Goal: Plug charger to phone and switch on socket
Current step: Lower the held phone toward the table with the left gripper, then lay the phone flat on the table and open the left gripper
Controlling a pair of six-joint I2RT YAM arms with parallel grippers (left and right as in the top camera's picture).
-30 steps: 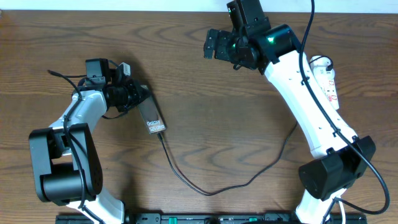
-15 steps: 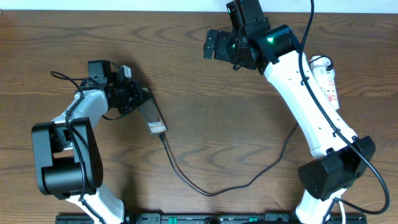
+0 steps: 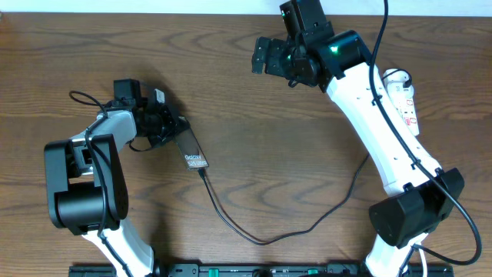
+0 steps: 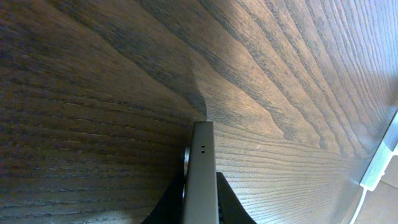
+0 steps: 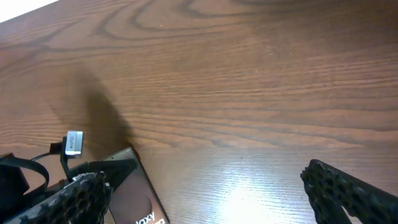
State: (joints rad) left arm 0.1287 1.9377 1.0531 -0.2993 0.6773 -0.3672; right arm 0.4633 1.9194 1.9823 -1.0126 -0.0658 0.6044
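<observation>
The phone's far end [image 4: 203,128] meets its dark shadow on the tabletop, so my left gripper lets go of the phone next.
The phone [image 3: 191,151] lies slanted left of the table's middle, its white lettering at the lower end. My left gripper [image 3: 167,127] is shut on its upper end. In the left wrist view the phone [image 4: 200,168] shows edge-on between the black fingers of the left gripper [image 4: 200,208]. The charger [image 3: 261,240] is a thin black cable that meets the phone's lower short end and loops across the table toward the right arm. The white socket [image 3: 405,96] lies at the far right, partly hidden behind that arm. High at the back hangs my right gripper [image 3: 267,55], open and empty. The right gripper [image 5: 208,199] looks down on the phone [image 5: 134,196].
A white object [image 4: 380,163] with a white cord shows at the right edge of the left wrist view. A dark rail [image 3: 231,271] runs along the table's front edge between the arm bases. Thick black robot cables run along the right arm [image 3: 384,146].
My left gripper has shifted a little right and toward the front with the phone in it, turning the phone slightly. The right arm has not moved.
</observation>
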